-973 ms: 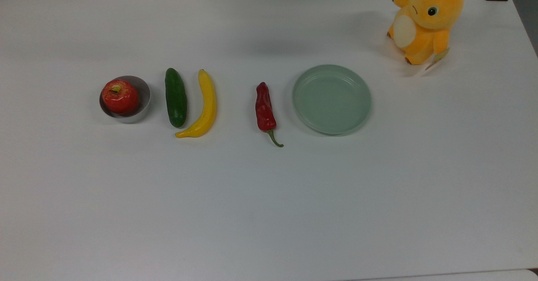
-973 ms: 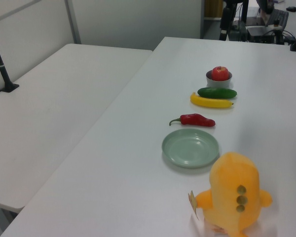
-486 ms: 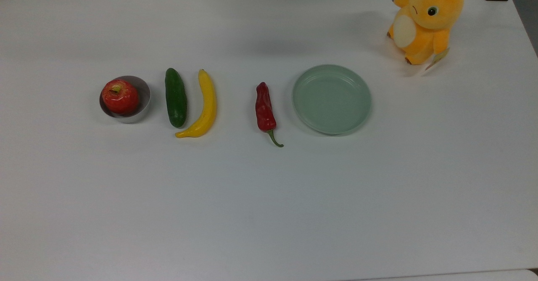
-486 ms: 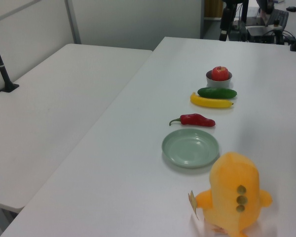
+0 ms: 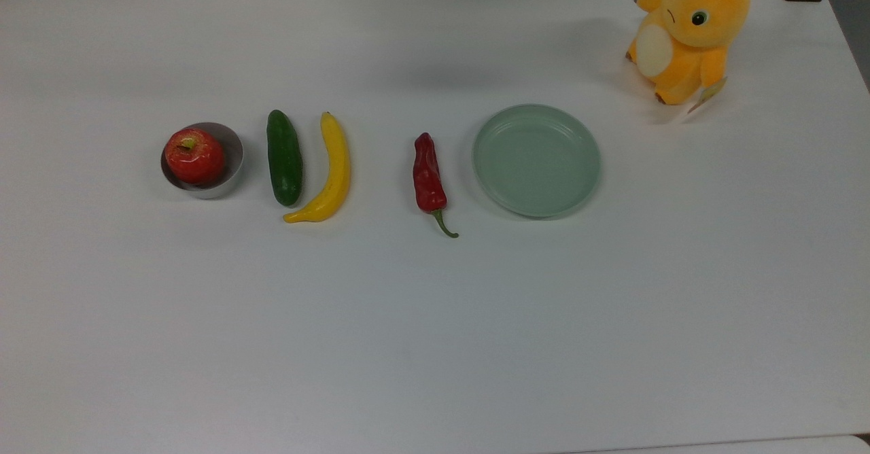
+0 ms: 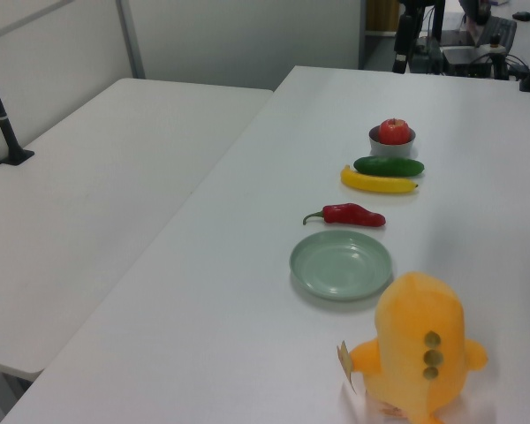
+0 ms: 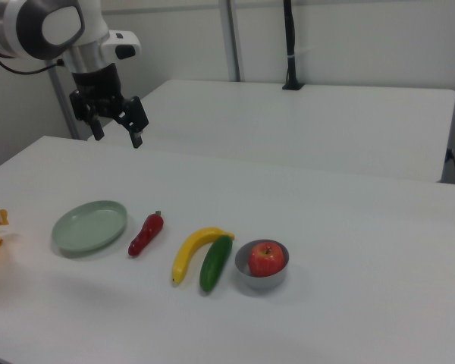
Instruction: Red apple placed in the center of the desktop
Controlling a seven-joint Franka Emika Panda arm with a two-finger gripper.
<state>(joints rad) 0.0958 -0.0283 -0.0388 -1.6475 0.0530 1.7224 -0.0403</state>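
I will grab the red apple by its exposed upper sides with my gripper next, since the metal bowl fits closely around the apple's lower half.
The red apple (image 5: 194,155) (image 6: 393,131) (image 7: 266,258) sits in a small grey metal bowl (image 5: 232,153) (image 7: 244,274) at the top view's left end of a row of produce on the white desktop (image 5: 435,332) (image 6: 247,265) (image 7: 364,227). In the right view my gripper (image 7: 118,135) hangs high above the table's far left side, well away from the apple, its two dark fingers spread open with nothing between them.
Beside the bowl lie a green cucumber (image 5: 283,157), a yellow banana (image 5: 332,172), a red chili pepper (image 5: 428,177) and a pale-green plate (image 5: 537,160). An orange plush toy (image 5: 686,32) sits at the top view's upper right corner. A second white table (image 6: 88,194) stands alongside.
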